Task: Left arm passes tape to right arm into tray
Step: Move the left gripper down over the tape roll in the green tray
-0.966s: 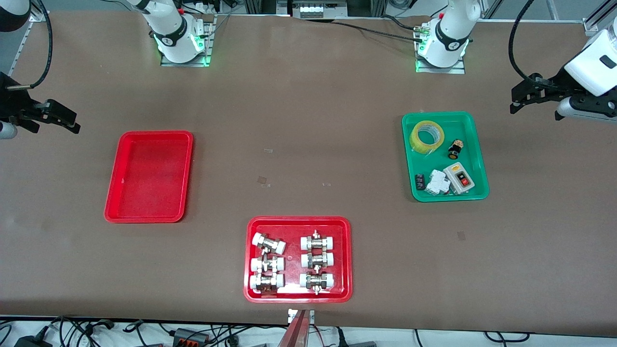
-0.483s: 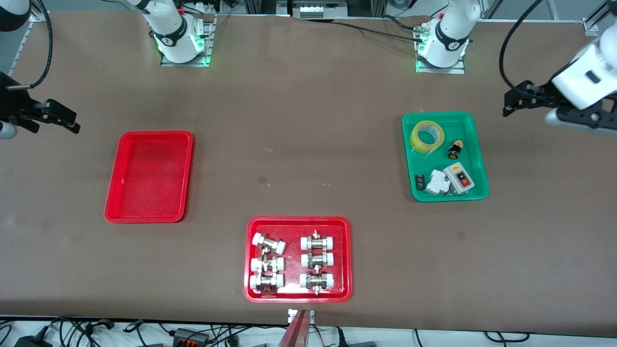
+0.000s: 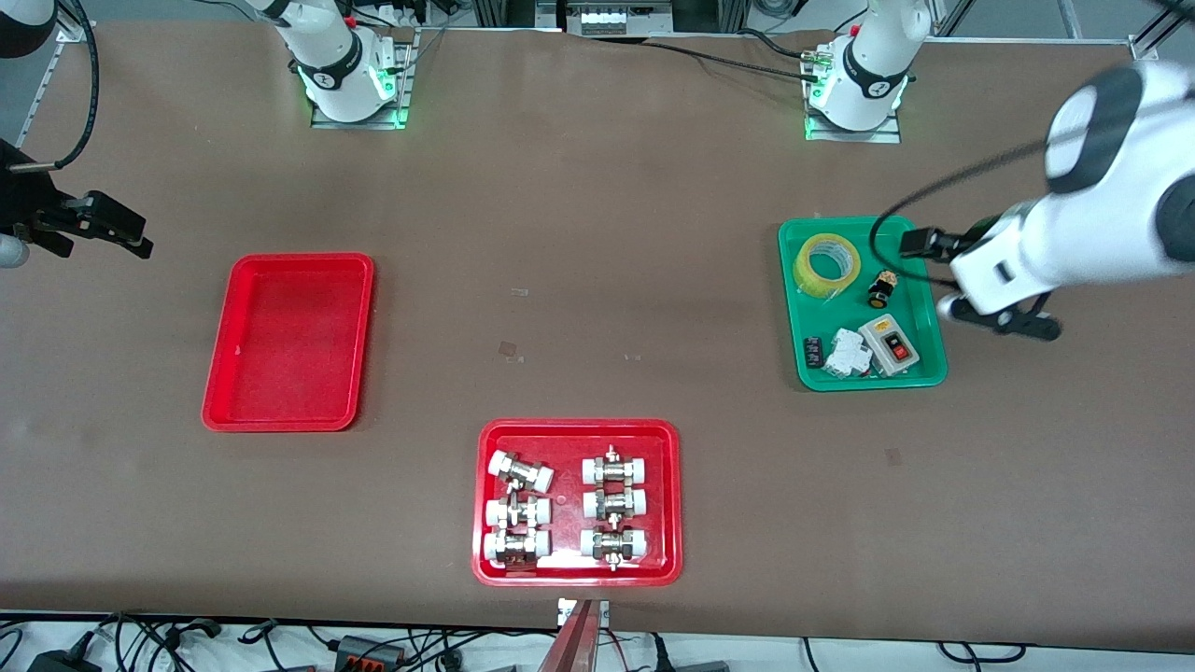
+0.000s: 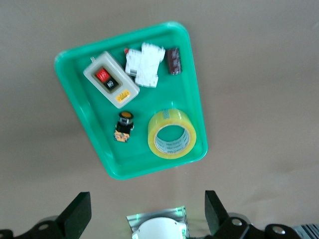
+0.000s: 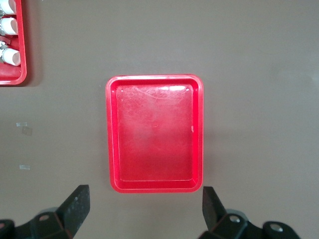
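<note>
My left gripper grips the yellow tape by its ring wall next, to pass it to my right gripper.
The yellow tape lies in the green tray, in the corner nearest the left arm's base. My left gripper hangs open, high over that tray's edge, holding nothing and apart from the tape. The plain red tray sits bare toward the right arm's end of the table. My right gripper waits open and holds nothing. It is up over the table beside the red tray, at the right arm's end.
The green tray also holds a switch box, a white part, a small black part and a push button. A red tray of white-capped metal fittings sits near the table's front edge.
The left arm has swung in from the table's end and now hangs over the green tray. The right arm has barely moved.
</note>
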`<state>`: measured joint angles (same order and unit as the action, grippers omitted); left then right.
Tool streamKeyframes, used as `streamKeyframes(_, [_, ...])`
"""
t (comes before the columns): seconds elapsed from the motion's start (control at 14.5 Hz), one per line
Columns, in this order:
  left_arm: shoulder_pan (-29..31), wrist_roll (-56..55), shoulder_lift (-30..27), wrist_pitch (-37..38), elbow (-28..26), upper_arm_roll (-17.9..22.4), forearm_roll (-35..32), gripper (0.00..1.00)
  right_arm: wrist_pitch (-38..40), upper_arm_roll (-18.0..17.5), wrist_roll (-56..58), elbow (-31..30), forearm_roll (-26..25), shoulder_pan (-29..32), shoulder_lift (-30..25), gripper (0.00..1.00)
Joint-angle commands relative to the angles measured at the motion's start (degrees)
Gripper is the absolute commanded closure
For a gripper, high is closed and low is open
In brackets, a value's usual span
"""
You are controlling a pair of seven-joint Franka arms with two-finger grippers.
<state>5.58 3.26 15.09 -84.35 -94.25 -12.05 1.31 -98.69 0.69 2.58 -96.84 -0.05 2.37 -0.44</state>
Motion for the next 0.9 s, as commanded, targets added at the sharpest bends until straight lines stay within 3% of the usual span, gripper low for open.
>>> streamKeyframes(0.0, [3.3,-2.1,1.0,-2.0,-4.3,-0.2,1.2,0.0,0.7,-0.3,0.5,0.5,-0.4,0.1,-0.4,0.0])
streamKeyframes(0.41, [4.6,-13.5,-3.1,-22.7,-25.5,-0.3,2.9,0.0,1.5,-0.3,0.5,0.4,-0.4,0.1,-0.4,0.0])
streamKeyframes(0.69, [4.5,-13.5,-3.3,-33.7,-35.0,-0.4,5.1,0.0,2.0,-0.3,0.1,0.4,-0.4,0.3,-0.4,0.0])
streamKeyframes(0.83, [4.2,-13.4,-3.1,-35.5,-36.8,-0.4,5.1,0.0,2.1,-0.3,0.1,0.4,-0.4,0.4,-0.4,0.0])
